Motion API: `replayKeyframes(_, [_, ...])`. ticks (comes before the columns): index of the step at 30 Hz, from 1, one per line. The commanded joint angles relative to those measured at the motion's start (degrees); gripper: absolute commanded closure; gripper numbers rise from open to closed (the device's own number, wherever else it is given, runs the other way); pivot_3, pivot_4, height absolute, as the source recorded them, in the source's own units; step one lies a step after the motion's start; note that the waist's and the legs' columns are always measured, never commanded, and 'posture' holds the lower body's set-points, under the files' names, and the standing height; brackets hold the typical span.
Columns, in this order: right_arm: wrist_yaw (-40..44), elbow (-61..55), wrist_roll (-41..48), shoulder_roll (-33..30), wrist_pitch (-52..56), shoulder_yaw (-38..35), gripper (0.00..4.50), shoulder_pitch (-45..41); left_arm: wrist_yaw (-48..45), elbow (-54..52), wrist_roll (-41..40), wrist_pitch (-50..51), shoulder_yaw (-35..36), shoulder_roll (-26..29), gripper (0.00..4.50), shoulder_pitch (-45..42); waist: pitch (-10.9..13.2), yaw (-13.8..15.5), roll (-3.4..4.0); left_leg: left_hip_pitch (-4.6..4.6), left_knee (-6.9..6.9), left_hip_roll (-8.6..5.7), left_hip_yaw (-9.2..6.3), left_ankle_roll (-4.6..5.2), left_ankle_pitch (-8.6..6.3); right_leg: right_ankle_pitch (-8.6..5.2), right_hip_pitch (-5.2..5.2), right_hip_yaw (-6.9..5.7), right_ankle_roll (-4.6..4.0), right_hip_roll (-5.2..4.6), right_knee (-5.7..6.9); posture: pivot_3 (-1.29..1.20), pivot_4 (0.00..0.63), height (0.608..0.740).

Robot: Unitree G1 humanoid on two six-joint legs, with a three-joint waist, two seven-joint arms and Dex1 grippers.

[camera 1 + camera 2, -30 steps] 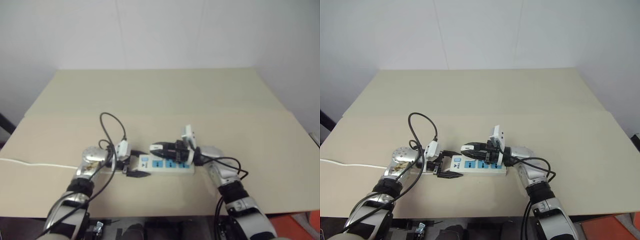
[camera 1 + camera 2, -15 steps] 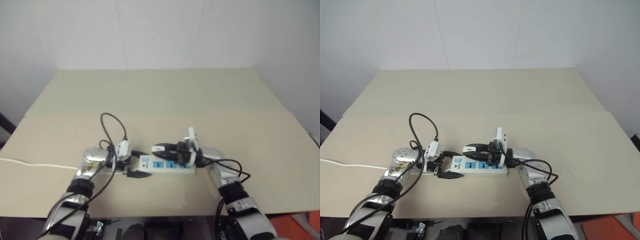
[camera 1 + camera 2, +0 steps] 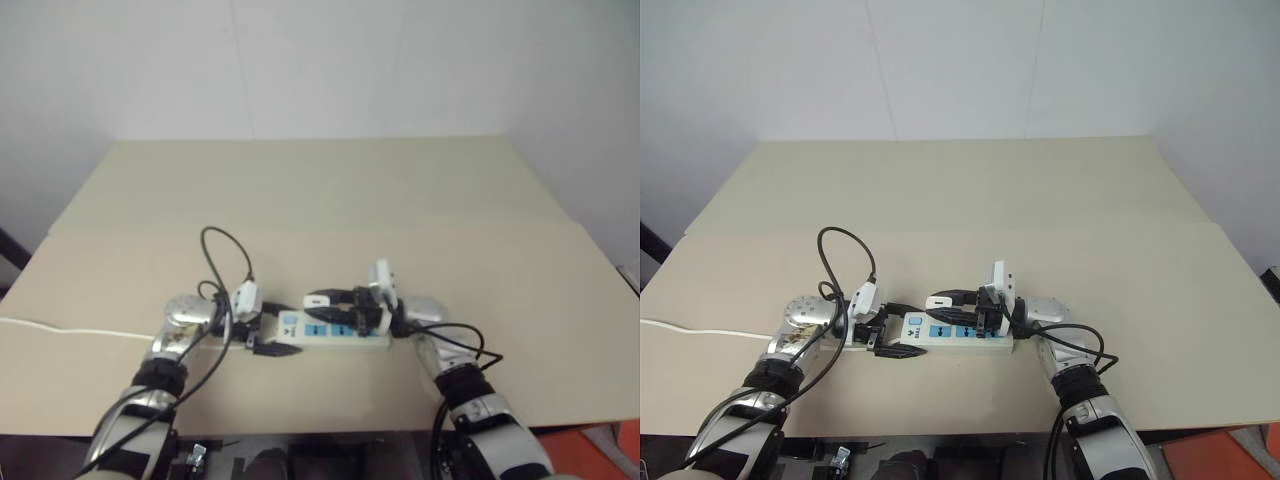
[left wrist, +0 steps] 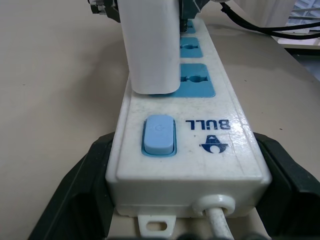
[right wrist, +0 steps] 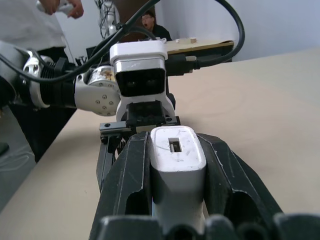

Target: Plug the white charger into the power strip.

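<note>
The white charger stands on the power strip (image 3: pixel 996 345) at the socket nearest the blue switch and would stay in, so my right gripper opens now.
The power strip (image 3: pixel 996 345) lies on the table, with its blue switch (image 4: pixel 159 135) at the left end. My left gripper (image 3: pixel 898 330) is shut on that end, one black finger (image 4: pixel 75 200) on each long side. My right gripper (image 3: pixel 940 301) reaches in from the right and is shut on the white charger (image 5: pixel 177 165), which sits between its fingers (image 5: pixel 131 185). In the left wrist view the charger (image 4: pixel 150 45) stands on the strip's top at the blue socket (image 4: pixel 196 85) nearest the switch. Its prongs are hidden.
The strip's thin white cord (image 3: pixel 700 330) runs left across the beige table (image 3: pixel 970 200) to its edge. Black cables loop above my left wrist (image 3: pixel 845 260). The right wrist view shows people (image 5: pixel 150 22) standing beyond the table.
My right gripper has tipped down a little, bringing the charger closer onto the strip. The left gripper and the strip have stayed where they were.
</note>
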Motion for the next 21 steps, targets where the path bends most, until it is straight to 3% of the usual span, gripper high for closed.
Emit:
replayKeyframes(1, [-1.87, 4.61, -4.89, -1.59, -0.58, 0.74, 3.39, 1.58, -1.66, -2.40, -0.35, -0.28, -0.15, 1.83, 1.21, 0.46, -0.04, -0.04, -0.01, 0.01, 0.00, 0.00, 0.00, 0.00, 0.00, 0.00, 0.00, 0.02, 0.00, 0.01, 0.00, 0.00, 0.150, 0.740])
replayKeyframes(12, [-2.85, 5.71, -4.05, -1.30, 4.90, 1.58, 3.39, 0.84, -1.46, -3.01, -0.58, 0.12, -0.19, 2.04, 1.21, 0.84, -0.19, -0.12, -0.05, 0.52, -0.24, 0.07, 0.13, 0.02, -0.01, -0.01, 0.07, 0.60, 0.00, 0.18, -0.11, 0.00, 0.150, 0.740])
replayKeyframes(21, [-4.07, 5.36, -4.11, -1.08, 1.57, 0.21, 3.39, 1.62, -1.18, -2.40, -0.39, -0.28, -0.19, 1.96, 1.21, 0.46, -0.22, -0.07, -0.06, 0.57, -0.26, 0.15, 0.19, 0.03, -0.02, 0.00, 0.03, 0.83, 0.00, 0.31, -0.11, 0.00, 0.150, 0.740])
